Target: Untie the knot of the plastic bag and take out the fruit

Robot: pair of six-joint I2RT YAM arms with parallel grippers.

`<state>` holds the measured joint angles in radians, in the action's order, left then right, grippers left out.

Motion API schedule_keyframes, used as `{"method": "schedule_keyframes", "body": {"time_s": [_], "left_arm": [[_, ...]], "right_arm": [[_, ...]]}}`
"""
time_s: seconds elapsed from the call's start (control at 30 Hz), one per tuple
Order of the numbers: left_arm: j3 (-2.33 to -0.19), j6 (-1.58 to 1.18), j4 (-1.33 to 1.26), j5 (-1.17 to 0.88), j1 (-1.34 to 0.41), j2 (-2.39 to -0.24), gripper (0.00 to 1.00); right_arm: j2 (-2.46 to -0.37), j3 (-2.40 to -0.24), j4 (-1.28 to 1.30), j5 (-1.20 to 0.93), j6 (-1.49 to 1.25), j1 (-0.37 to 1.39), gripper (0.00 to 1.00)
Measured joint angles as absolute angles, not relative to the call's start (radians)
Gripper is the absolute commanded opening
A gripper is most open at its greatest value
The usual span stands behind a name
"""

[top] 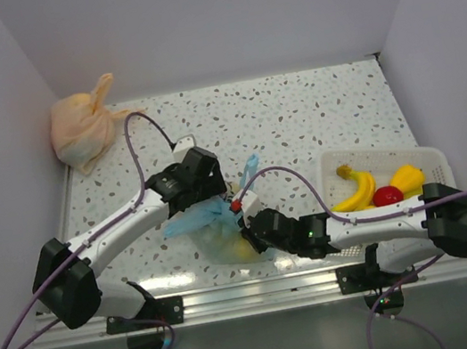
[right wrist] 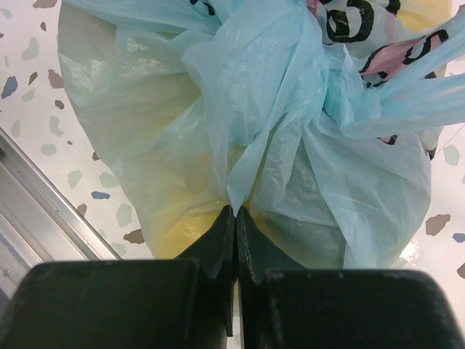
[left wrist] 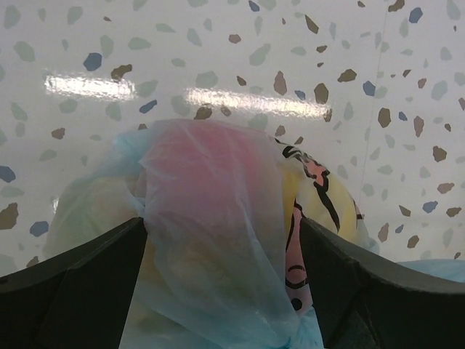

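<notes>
My left gripper is going to grip the plastic bag by its pale fold (left wrist: 216,218) next, which leaves the knot free to be untied.
The light blue plastic bag (top: 209,226) with a cartoon print lies between the two arms near the front edge, yellow fruit (top: 236,248) showing through it. Its knot (right wrist: 328,93) is gathered at the top right of the right wrist view, with a blue tail (top: 250,170) sticking up. My left gripper (top: 203,191) is open, its fingers (left wrist: 73,276) wide apart on either side of a fold of the bag (left wrist: 211,240). My right gripper (top: 252,230) is shut on a pinched fold of the bag (right wrist: 240,145), with its jaws (right wrist: 236,218) pressed together.
A peach-orange tied bag (top: 82,129) sits in the far left corner. A white basket (top: 430,160) at the right holds a banana (top: 356,189), a red fruit (top: 387,195) and a yellow fruit (top: 406,177). A metal rail (top: 254,293) runs along the front edge.
</notes>
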<state>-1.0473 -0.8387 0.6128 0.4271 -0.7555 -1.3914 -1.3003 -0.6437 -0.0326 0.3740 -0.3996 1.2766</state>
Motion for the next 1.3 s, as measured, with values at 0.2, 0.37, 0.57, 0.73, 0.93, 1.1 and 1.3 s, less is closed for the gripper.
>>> {"method": "schedule_keyframes", "body": {"time_s": [0.2, 0.37, 0.57, 0.73, 0.93, 1.1, 1.3], "left_arm": [[-0.995, -0.884, 0.565, 0.346, -0.755, -1.412, 0.51], [-0.947, -0.909, 0.562, 0.326, -0.755, -1.375, 0.0], [-0.951, -0.896, 0.583, 0.343, -0.735, -1.312, 0.0], [-0.996, -0.85, 0.625, 0.335, -0.602, -1.246, 0.0], [-1.043, -0.794, 0.629, 0.288, -0.5, -1.17, 0.0], [-1.022, -0.772, 0.607, 0.228, -0.496, -1.111, 0.0], [-0.978, -0.758, 0.588, 0.208, -0.492, -1.019, 0.0]], "right_arm": [[-1.3, -0.644, -0.036, 0.376, -0.399, 1.283, 0.0], [-1.299, -0.641, -0.042, 0.38, -0.399, 1.284, 0.0], [-1.239, -0.609, -0.038, 0.445, -0.41, 1.285, 0.0], [-1.093, -0.546, -0.027, 0.557, -0.459, 1.284, 0.0], [-1.034, -0.54, 0.014, 0.588, -0.469, 1.284, 0.19], [-1.076, -0.683, 0.146, 0.535, -0.4, 1.284, 0.59], [-1.202, -0.99, 0.211, 0.457, -0.358, 1.284, 0.7]]}}
